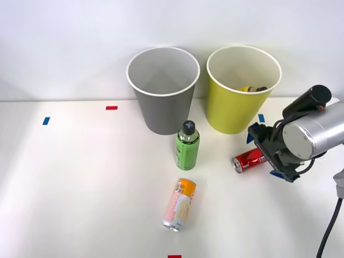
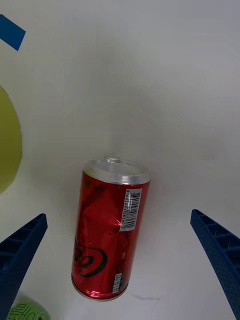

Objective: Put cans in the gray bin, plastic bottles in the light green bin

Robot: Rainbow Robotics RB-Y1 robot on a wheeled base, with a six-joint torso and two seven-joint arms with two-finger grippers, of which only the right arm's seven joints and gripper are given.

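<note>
My right gripper next needs to grab the shiny red can by its barcoded body [image 1: 251, 159], to put the can in the gray bin [image 1: 163, 97].
A shiny red can [image 1: 247, 160] [image 2: 110, 230] lies on its side on the white table [image 1: 80, 188], just in front of the light green bin [image 1: 236, 102] [image 2: 7, 145]. My right gripper [image 1: 266, 152] [image 2: 118, 216] is open, one blue finger [image 2: 20, 255] on each side of the red can, neither touching it. A yellowish bottle [image 1: 251, 89] lies inside the light green bin. The gray bin [image 1: 163, 97] stands to its left. A green bottle [image 1: 187, 146] [image 2: 27, 311] with a black cap stands upright before the gray bin. An orange, pink and white can [image 1: 180, 204] lies nearer the front.
Small tape marks dot the table: blue [image 1: 46, 121] and red [image 1: 111, 107] at the left, blue [image 1: 261, 117] [image 2: 10, 31] beside the light green bin, red [image 1: 174, 256] at the front edge. A white wall rises behind the bins.
</note>
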